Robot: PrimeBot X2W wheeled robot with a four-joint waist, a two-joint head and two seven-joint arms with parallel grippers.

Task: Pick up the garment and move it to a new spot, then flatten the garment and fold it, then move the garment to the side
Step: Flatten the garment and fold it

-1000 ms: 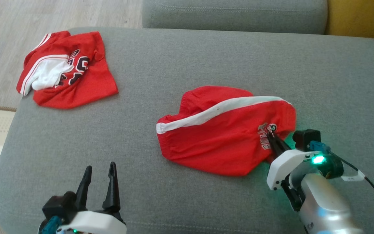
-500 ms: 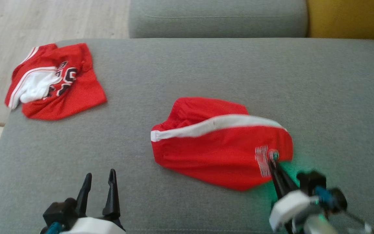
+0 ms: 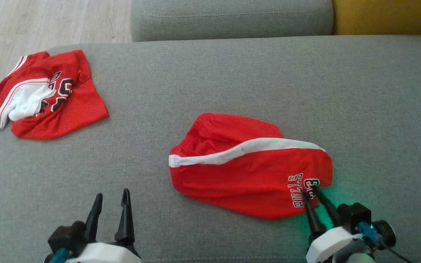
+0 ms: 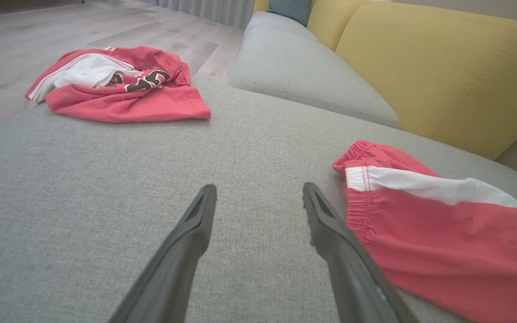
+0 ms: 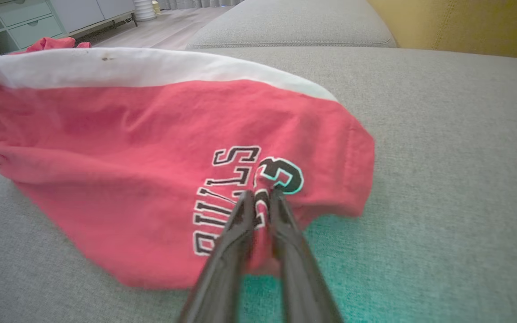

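Next, the left gripper grabs the shorts (image 4: 442,229) by the stripe's waistband end (image 4: 357,178), since the elastic waistband bunches up into a fold while the cloth beyond lies slack.
The garment (image 3: 247,171) is a pair of red shorts with a white side stripe and a "BULLS 33" print, lying bunched on the grey sofa seat (image 3: 203,84). My right gripper (image 3: 310,190) is at the shorts' near right corner, shut on a pinch of cloth at the print. The right wrist view shows this up close: the gripper (image 5: 260,197) nips a fold of the shorts (image 5: 128,134). My left gripper (image 3: 112,193) hovers open over bare seat at the lower left. In the left wrist view the gripper (image 4: 259,190) has the shorts (image 4: 442,229) just to its right.
A second red garment, a crumpled jersey (image 3: 49,95) with white trim, lies at the seat's far left corner, also seen as the jersey (image 4: 119,85). A grey back cushion (image 3: 232,18) and a yellow cushion (image 3: 389,16) stand behind. Wooden floor (image 3: 49,22) lies beyond the left edge.
The head camera has shifted. My right gripper has drawn back toward the near edge with the shorts' corner, and the printed corner now lies flatter with its lettering readable. The left gripper has stayed put.
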